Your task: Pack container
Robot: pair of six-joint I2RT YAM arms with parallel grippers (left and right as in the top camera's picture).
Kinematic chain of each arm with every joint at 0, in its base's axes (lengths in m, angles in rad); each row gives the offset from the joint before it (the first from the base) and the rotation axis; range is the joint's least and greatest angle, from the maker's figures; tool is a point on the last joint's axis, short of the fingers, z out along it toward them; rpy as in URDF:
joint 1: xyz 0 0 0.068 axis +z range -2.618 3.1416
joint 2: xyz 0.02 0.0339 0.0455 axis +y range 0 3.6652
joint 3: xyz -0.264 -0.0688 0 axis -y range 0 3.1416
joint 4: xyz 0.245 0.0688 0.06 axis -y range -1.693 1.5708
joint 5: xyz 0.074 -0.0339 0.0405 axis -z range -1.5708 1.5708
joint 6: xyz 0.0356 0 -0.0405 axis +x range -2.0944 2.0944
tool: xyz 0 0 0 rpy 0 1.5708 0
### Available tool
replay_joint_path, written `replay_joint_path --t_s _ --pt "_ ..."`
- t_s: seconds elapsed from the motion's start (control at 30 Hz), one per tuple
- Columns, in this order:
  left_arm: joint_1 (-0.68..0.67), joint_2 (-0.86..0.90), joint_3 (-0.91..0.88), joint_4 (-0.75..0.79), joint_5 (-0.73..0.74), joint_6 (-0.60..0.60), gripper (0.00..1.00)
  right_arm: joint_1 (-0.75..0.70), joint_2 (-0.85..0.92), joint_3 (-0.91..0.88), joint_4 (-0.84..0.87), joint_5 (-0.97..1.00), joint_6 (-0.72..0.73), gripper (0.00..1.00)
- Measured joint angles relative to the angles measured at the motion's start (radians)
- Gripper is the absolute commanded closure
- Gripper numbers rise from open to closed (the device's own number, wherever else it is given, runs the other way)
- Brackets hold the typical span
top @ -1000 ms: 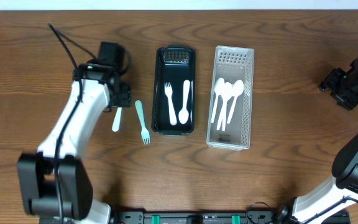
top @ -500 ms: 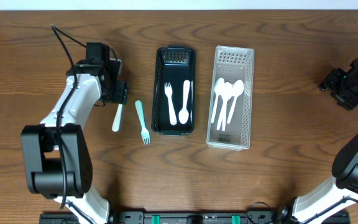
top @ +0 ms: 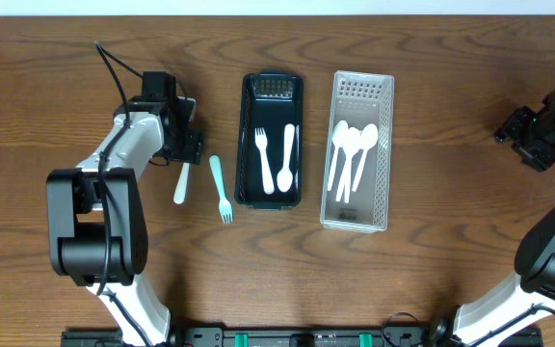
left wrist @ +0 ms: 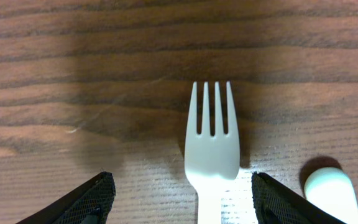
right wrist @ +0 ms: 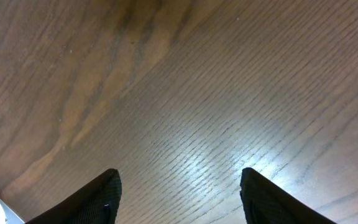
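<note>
My left gripper needs to move about 3 cm to the right and lower its fingers about 1 cm first, then close on the white fork. The fingers are above the fork between them, so they would miss it if they closed now.
A white plastic fork (left wrist: 212,146) lies on the wood, tines pointing away from my left gripper (left wrist: 182,182), which is open with a jaw on each side of the fork's neck. In the overhead view the left gripper (top: 187,146) covers that fork's head and only the handle (top: 180,185) shows. A pale green fork (top: 221,190) lies just to its right; its rounded handle end (left wrist: 330,190) shows in the left wrist view. A black container (top: 270,197) holds a white fork and a white spoon. My right gripper (right wrist: 179,180) is open and empty over bare wood.
A light grey slotted container (top: 383,145) with three white spoons stands to the right of the black one. My right gripper (top: 531,135) hangs near the table's far right edge, away from both containers.
My left arm has swung its elbow forward and down. Its gripper has stayed over the white fork's head. The forks, the containers and the right arm have not moved.
</note>
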Motion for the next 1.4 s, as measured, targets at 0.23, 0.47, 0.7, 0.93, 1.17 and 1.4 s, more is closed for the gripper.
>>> replay_joint_path --t_s 0.23,0.47,0.7,0.93,1.17,1.4 --pt "-0.022 0.034 0.006 0.020 0.012 0.011 0.32 0.000 0.000 0.000 -0.018 0.000 0.000 0.38" --pt "-0.050 0.038 0.007 0.027 0.024 0.014 0.63 0.000 0.000 0.000 -0.023 0.000 0.000 0.38" --pt "-0.052 0.038 0.011 0.000 0.028 0.005 0.85 0.000 0.000 0.000 -0.023 0.000 0.000 0.38" --pt "-0.052 0.037 0.043 -0.132 0.019 0.002 0.94 0.000 0.000 0.000 -0.024 0.000 0.000 0.38" --pt "-0.059 -0.097 0.165 -0.289 0.009 -0.006 0.94 0.000 0.000 0.000 -0.024 0.000 0.000 0.37" --pt "-0.195 -0.388 0.267 -0.267 0.045 -0.111 0.94 0.000 0.000 0.000 -0.023 0.000 0.000 0.38"
